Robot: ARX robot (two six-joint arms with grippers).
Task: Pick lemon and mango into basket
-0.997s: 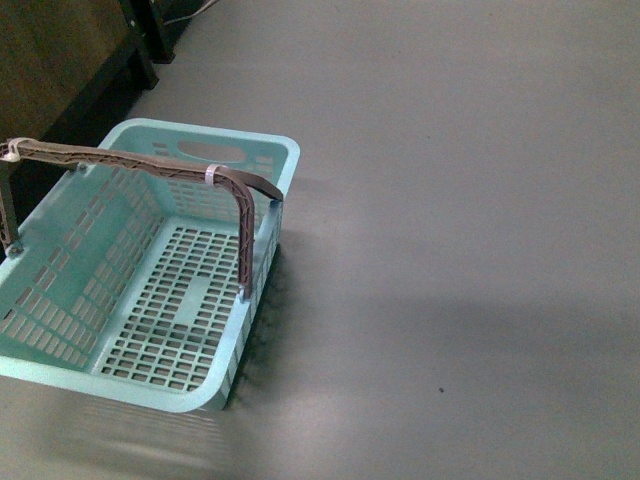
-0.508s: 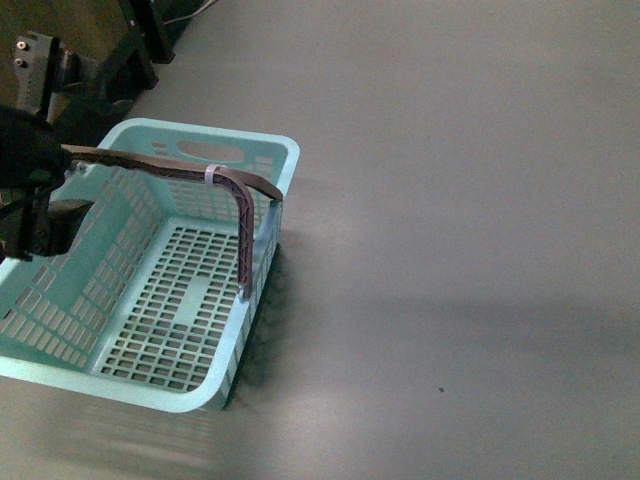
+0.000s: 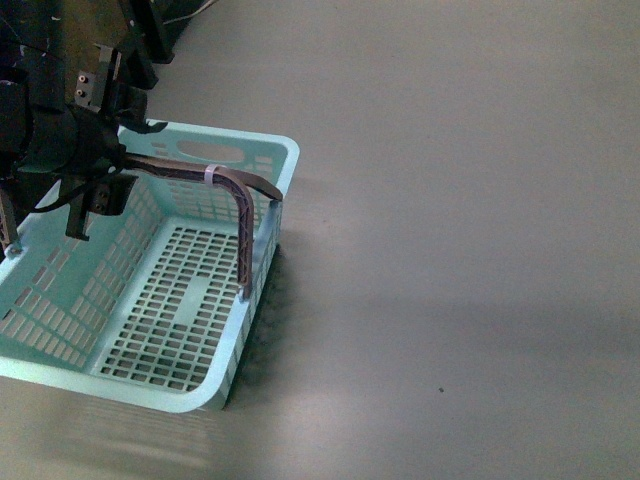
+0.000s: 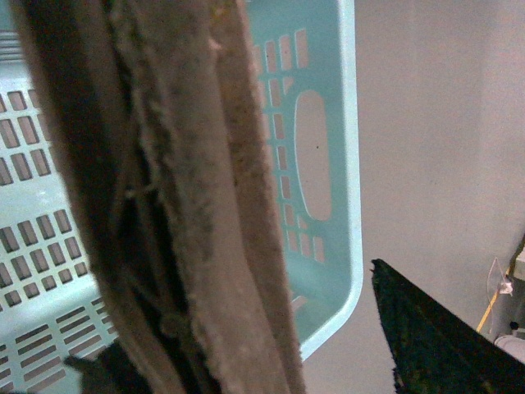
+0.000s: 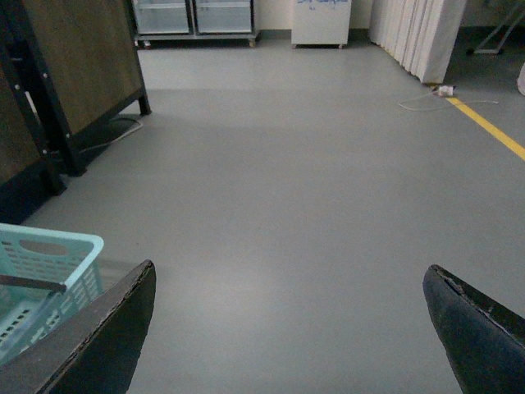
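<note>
The basket has to be carried for the lemon and mango, so the left gripper should next take hold of the basket by its brown-grey handle (image 3: 243, 230).
The light teal basket (image 3: 262, 215) stands on the grey floor at the left of the front view, and nothing lies on the part of its slotted bottom that shows. Its brown handle (image 3: 243, 205) with a white band is raised across it. My left gripper (image 3: 95, 205) hangs open over the basket's far left side, at the handle. In the left wrist view the handle (image 4: 189, 205) fills the frame close up, beside one dark finger (image 4: 435, 345). My right gripper (image 5: 289, 268) is open over bare floor, with a basket corner (image 5: 49, 246) beside it. No lemon or mango is in view.
A wooden panel (image 5: 82, 57) in a black frame (image 5: 41, 123) stands behind the basket. White cabinets (image 5: 320, 20) line the far wall. A yellow floor line (image 5: 492, 131) and a loose cable (image 5: 426, 100) lie off to one side.
My left arm has come into the front view from the left and moved up and rightward to the basket's handle. The basket has not moved.
</note>
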